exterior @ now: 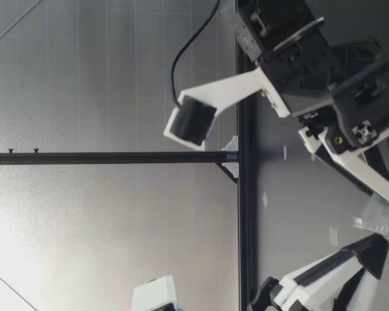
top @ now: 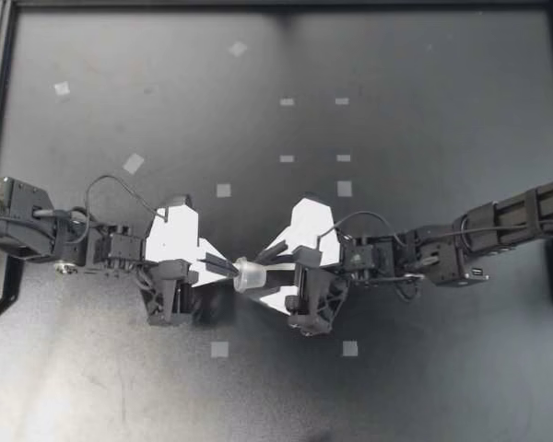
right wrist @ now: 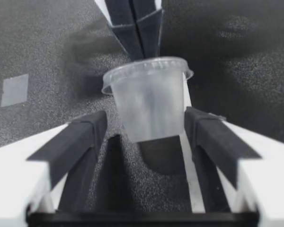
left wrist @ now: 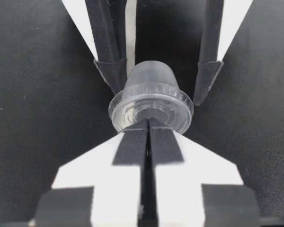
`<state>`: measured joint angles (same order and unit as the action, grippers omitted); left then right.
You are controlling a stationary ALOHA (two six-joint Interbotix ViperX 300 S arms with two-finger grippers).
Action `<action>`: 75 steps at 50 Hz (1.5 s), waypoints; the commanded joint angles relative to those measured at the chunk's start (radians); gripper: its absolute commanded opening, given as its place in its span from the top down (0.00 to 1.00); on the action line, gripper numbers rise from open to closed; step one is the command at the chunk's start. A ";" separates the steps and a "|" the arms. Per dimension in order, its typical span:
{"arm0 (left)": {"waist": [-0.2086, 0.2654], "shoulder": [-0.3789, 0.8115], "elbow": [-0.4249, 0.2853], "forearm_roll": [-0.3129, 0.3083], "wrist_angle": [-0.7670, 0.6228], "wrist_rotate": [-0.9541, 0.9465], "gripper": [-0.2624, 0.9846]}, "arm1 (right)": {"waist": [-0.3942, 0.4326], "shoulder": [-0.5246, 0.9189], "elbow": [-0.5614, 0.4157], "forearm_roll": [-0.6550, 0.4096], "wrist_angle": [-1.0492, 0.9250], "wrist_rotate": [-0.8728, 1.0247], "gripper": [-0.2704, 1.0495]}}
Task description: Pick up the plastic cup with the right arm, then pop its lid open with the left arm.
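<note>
The small clear cup needs to be grabbed next with my right gripper by its body (right wrist: 149, 106), which leaves the cup's lid free to be popped open.
A small translucent plastic cup (top: 249, 274) with a lid hangs on its side just above the black table, at the front middle. My left gripper (top: 227, 268) is shut on the rim of the cup's lid, seen close in the left wrist view, left gripper (left wrist: 149, 125), cup (left wrist: 151, 92). My right gripper (top: 273, 273) is open, one finger on each side of the cup's (right wrist: 149, 104) body; its fingers (right wrist: 85, 130) stand close to the cup, with a gap showing on at least one side. In the low view the cup (exterior: 378, 219) shows between both arms.
Small grey tape squares mark the table, two of them near the front (top: 219, 349) (top: 350, 348) and several farther back. A black frame runs around the table (top: 0, 110). In the low view a black rail (exterior: 117, 157) crosses behind.
</note>
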<state>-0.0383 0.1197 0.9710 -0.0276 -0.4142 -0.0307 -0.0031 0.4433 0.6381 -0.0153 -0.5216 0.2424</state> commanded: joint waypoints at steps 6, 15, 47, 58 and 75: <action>-0.002 -0.011 -0.012 -0.002 -0.011 -0.002 0.84 | 0.002 -0.018 -0.028 -0.012 0.029 -0.014 0.30; -0.002 -0.011 -0.012 -0.002 -0.011 -0.002 0.84 | 0.000 -0.032 -0.028 -0.021 0.077 -0.037 0.41; -0.002 -0.314 0.094 -0.034 -0.221 -0.172 0.83 | 0.002 -0.199 0.097 -0.029 -0.012 -0.057 0.56; -0.002 -0.368 0.193 -0.037 -0.569 -0.463 0.64 | 0.002 -0.327 0.242 -0.031 -0.434 -0.103 0.56; -0.002 -0.307 0.104 -0.025 -0.617 -0.874 0.18 | 0.000 -0.327 0.267 -0.017 -0.796 -0.334 0.56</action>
<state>-0.0383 -0.1963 1.1213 -0.0583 -1.0201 -0.8544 -0.0046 0.1273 0.9327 -0.0414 -1.2855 -0.0675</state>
